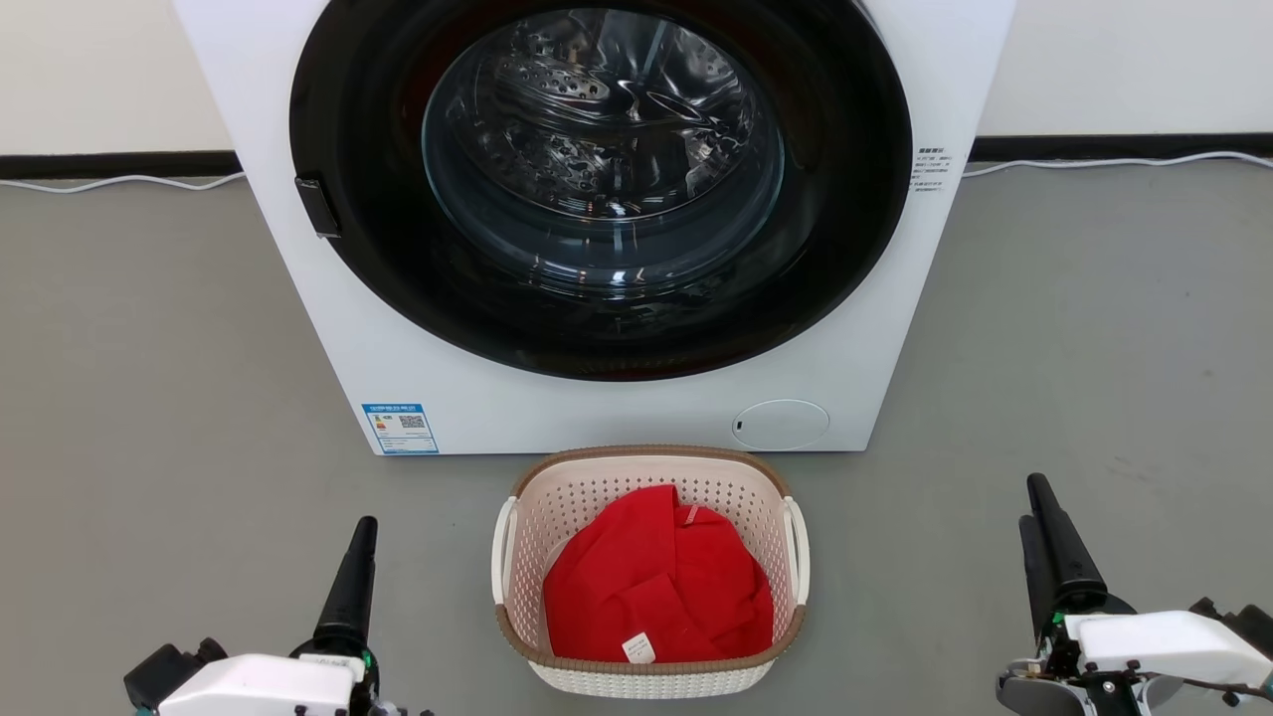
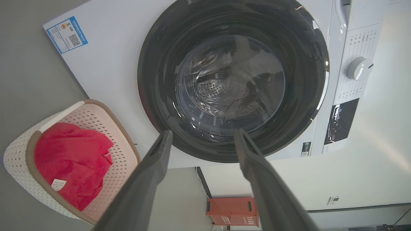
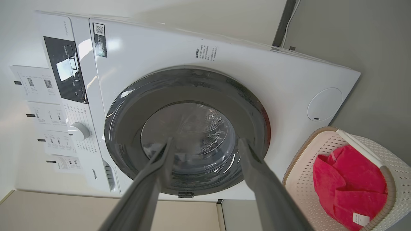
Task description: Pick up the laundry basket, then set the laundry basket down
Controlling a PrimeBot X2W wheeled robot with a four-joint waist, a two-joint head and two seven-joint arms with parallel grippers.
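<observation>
My left gripper grabs the narrow white side handle of the laundry basket next, since the red cloth lies loose in the basket's open top.
The laundry basket, cream with perforated sides, a brown rim and white side handles, stands on the grey floor just in front of the washing machine. A red cloth with a white tag lies inside it. My left gripper hangs low to the basket's left, well apart from it, and in the left wrist view the left gripper is open and empty with the basket off to the side. My right gripper sits to the basket's right, also apart. In the right wrist view the right gripper is open and empty, beside the basket.
A white front-loading washing machine with a dark round glass door stands close behind the basket. White cables run along the wall's dark skirting. An orange box stands by the wall. Grey floor stretches to both sides.
</observation>
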